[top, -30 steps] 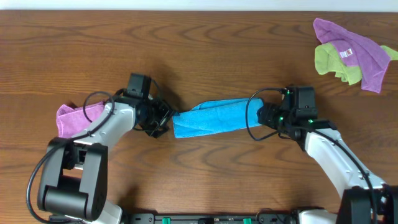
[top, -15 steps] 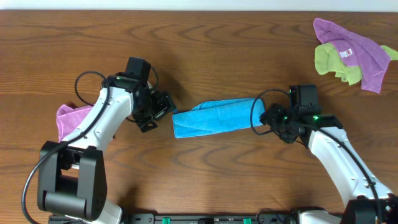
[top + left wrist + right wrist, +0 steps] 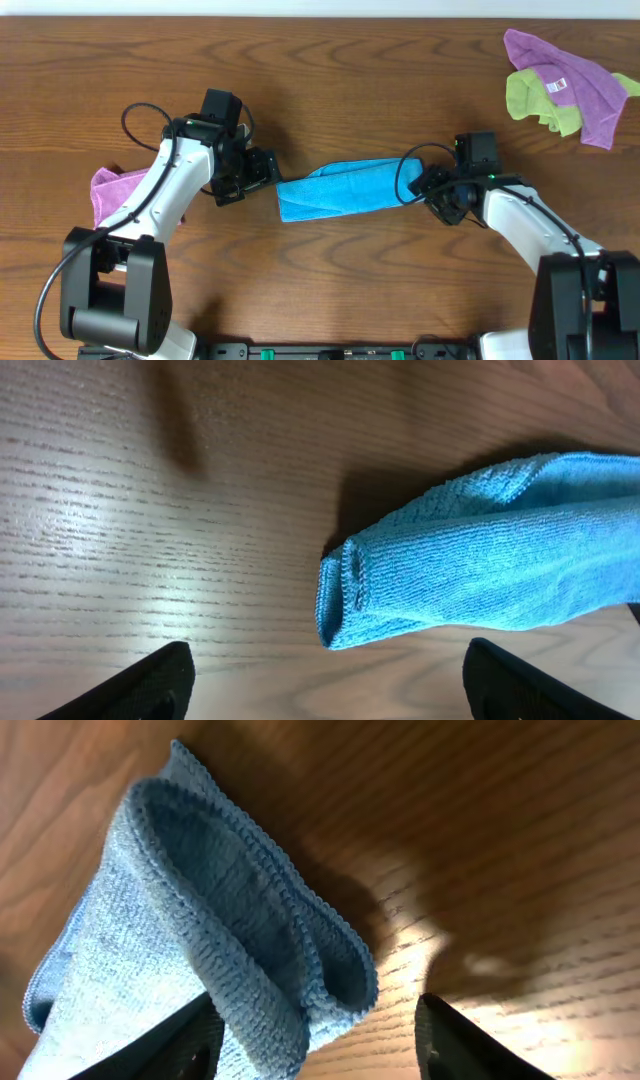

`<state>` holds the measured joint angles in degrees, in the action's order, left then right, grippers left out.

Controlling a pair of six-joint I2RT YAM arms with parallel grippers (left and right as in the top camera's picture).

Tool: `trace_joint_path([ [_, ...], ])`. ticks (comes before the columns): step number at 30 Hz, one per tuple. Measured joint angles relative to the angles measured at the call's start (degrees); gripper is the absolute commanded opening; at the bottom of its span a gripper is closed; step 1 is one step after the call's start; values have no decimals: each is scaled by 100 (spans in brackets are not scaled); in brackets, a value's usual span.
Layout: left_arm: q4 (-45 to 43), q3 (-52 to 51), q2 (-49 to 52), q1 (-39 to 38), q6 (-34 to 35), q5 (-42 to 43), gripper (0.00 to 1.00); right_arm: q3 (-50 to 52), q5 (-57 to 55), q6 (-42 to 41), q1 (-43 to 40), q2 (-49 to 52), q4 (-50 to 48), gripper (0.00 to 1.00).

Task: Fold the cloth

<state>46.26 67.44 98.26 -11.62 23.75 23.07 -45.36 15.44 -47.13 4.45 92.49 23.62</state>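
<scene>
My right gripper grabs the sky-blue cloth by its layered end (image 3: 418, 188) (image 3: 306, 1013) next, so that end of the cloth folds over toward the other.
The sky-blue cloth (image 3: 345, 188) lies on the wooden table as a long folded strip, running left to right. My left gripper (image 3: 263, 172) is open and empty just off the strip's left end; in the left wrist view the rolled end (image 3: 470, 565) lies ahead of the open fingers (image 3: 330, 690). My right gripper (image 3: 424, 186) is open at the strip's right end. In the right wrist view the layered end (image 3: 210, 930) reaches down between the open fingers (image 3: 320, 1050), next to the left finger.
A purple cloth (image 3: 575, 75) lies over a yellow-green cloth (image 3: 532, 100) at the back right corner. A pink cloth (image 3: 112, 190) lies at the left, beside my left arm. Bare wood surrounds the strip.
My left gripper has let go of the strip's left end and drawn back up and to the left. My right gripper pulled slightly right, then came back to the right end.
</scene>
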Motion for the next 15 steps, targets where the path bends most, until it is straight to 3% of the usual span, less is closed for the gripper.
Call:
trace_joint_path([
  [5,-31,0,0,0,-138,0,91,0,42,7,2,90,-240,52],
  [8,-83,0,0,0,-173,-2,93,0,50,13,2,197,-330,42],
  [15,-293,0,0,0,-177,-13,98,-46,103,50,31,424,-409,5],
])
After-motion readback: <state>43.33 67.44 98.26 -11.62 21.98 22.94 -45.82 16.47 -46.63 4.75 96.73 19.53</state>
